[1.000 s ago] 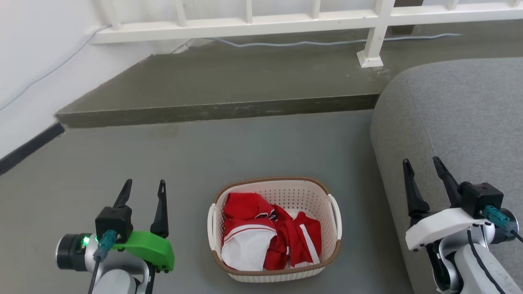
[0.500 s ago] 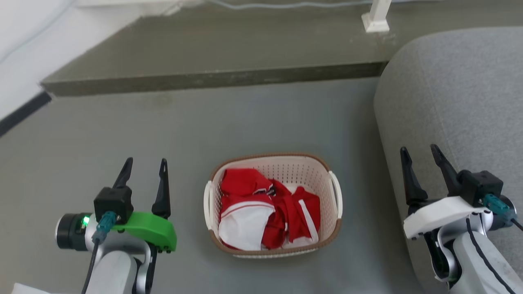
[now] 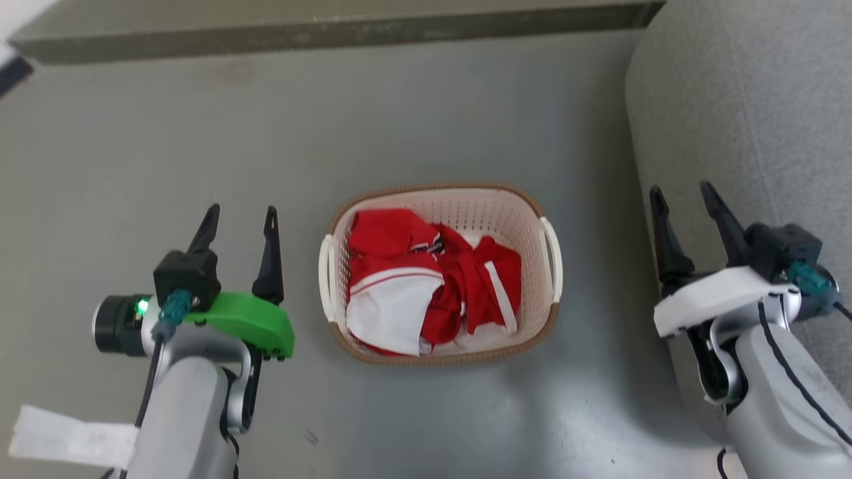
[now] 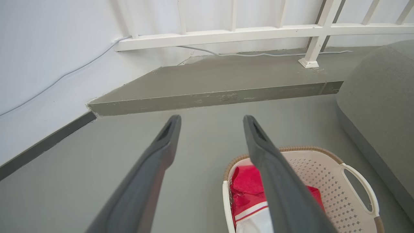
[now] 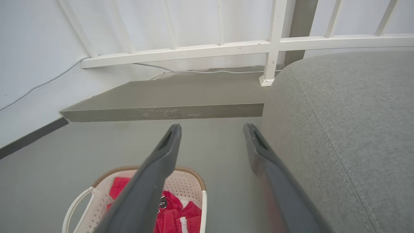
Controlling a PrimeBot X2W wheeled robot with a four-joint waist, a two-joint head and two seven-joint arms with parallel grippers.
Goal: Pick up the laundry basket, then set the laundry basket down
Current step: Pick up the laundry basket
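Note:
Loose clothes [image 3: 435, 283] fill the laundry basket and could spill if it tipped. My left gripper will next grab the white loop handle [image 3: 325, 278] beside the white cloth.
The laundry basket [image 3: 496, 213] stands on the grey floor, cream-white and perforated with a brown rim and white loop handles on both sides. Red and white clothes [image 3: 426, 286] fill it. My left gripper [image 3: 241, 217] hangs open to the left of the basket, apart from its left handle [image 3: 325, 266]. My right gripper [image 3: 680, 197] is open to the right, over the sofa's edge, away from the right handle [image 3: 554, 249]. In the left wrist view the laundry basket [image 4: 323, 171] lies at lower right past my left gripper [image 4: 212, 120]. In the right wrist view the laundry basket [image 5: 97, 200] sits at lower left of my right gripper [image 5: 212, 128].
A grey sofa [image 3: 745, 113] bulks along the right side, close to my right arm. A raised concrete step [image 3: 319, 26] crosses the far floor, with a white railing [image 4: 258, 30] and a wall behind it. A cable [image 4: 245, 54] lies on the step.
The head camera has tilted down, so the railing slid up and out of its picture and the step up to its top edge. Both grippers stay open on either side of the basket, which has not moved.

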